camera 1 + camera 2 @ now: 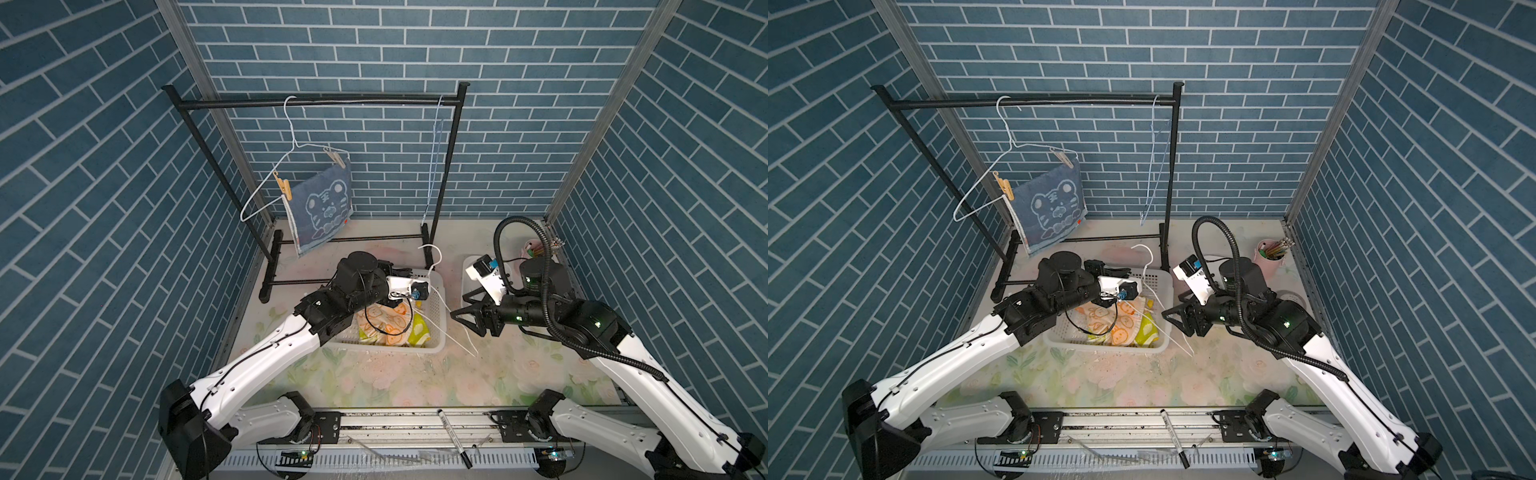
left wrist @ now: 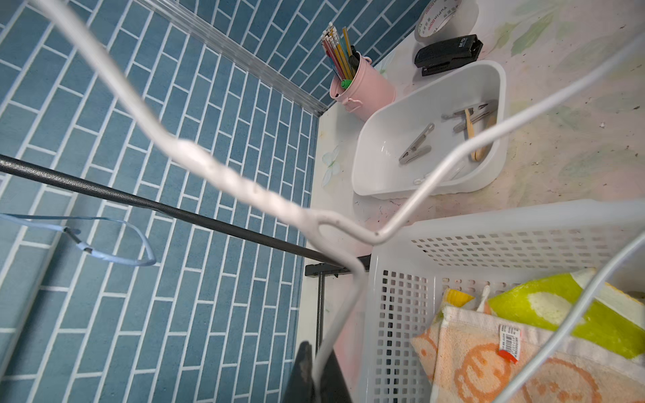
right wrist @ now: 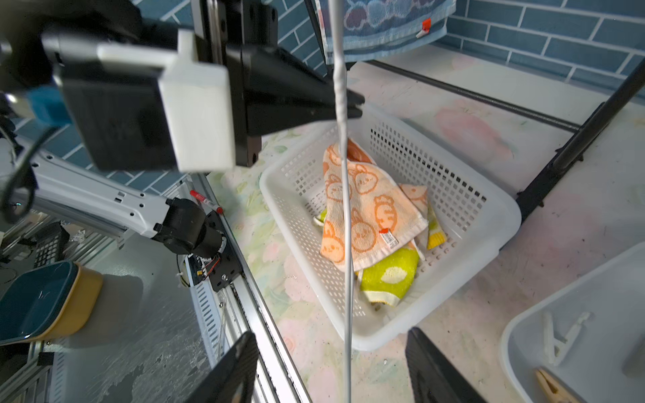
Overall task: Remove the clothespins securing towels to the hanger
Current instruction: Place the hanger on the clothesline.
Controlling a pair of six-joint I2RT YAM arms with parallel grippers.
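Observation:
My right gripper takes hold of the loose white hanger by its side wire next, so the hook stays free to hang on the rack.
My left gripper (image 2: 316,380) is shut on the shoulder of a loose white wire hanger (image 2: 244,188) above the basket; the right wrist view shows that grip (image 3: 352,104). My right gripper (image 3: 335,370) is open, with the hanger's wire passing between its fingers untouched. On the rack, another white hanger (image 1: 291,153) carries the blue tiger towel (image 1: 322,208), pinned by two tan clothespins (image 1: 282,185) (image 1: 337,158). The orange bunny towel (image 3: 363,213) and the yellow-green towel (image 3: 387,275) lie in the basket (image 3: 488,216). Several clothespins (image 2: 415,144) rest in the white tray (image 2: 363,167).
The black rack (image 1: 316,101) stands at the back, with a thin blue hanger (image 1: 434,166) near its right post. A pink cup of pencils (image 2: 366,87), a black stapler (image 2: 448,54) and a tape roll (image 2: 439,17) sit to the right of the tray. A marker (image 1: 453,436) lies on the front rail.

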